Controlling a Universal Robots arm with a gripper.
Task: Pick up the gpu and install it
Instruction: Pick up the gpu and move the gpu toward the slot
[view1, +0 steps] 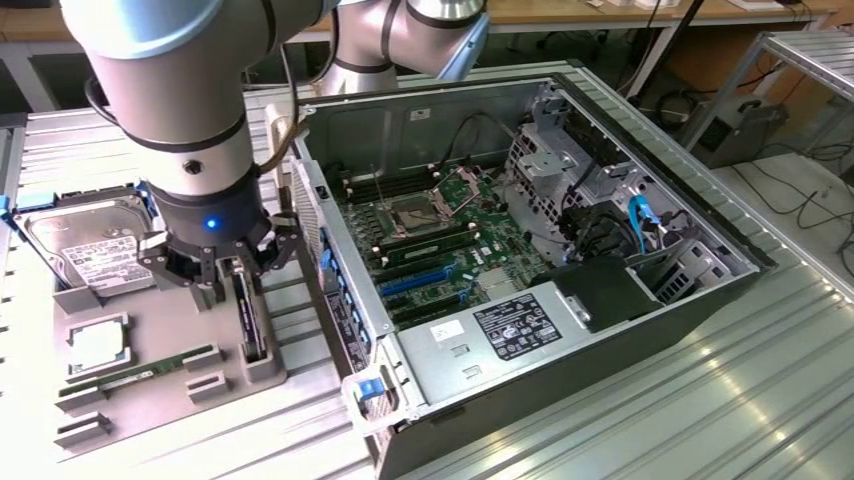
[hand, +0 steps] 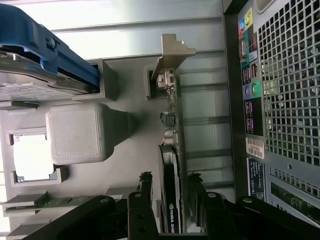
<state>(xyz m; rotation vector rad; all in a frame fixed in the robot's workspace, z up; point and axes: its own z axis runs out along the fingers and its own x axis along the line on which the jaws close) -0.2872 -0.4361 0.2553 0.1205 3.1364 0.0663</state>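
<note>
The GPU's silver bracket (hand: 173, 51) should stay free to fit the case, so the robot's gripper needs to grab the GPU by its edge with the lettering (hand: 173, 212) next.
The gpu (view1: 248, 325) stands on edge in a slot of the grey holder tray (view1: 160, 400), beside the open computer case (view1: 534, 250). In the wrist view the gpu (hand: 170, 165) shows its black fan side, its green board edge and its silver end bracket (hand: 170, 55). My gripper (view1: 220, 280) is lowered right over the card. In the wrist view my gripper (hand: 169, 182) is open and straddles the card. One black finger sits on each face with a small gap to the card.
The tray also holds a hard drive (view1: 94, 255) in a blue frame, a square processor (view1: 96, 343) and a memory stick (view1: 134, 375). Blue expansion slots (view1: 414, 285) lie on the motherboard. The case's rear panel (hand: 280, 100) is close beside the card.
</note>
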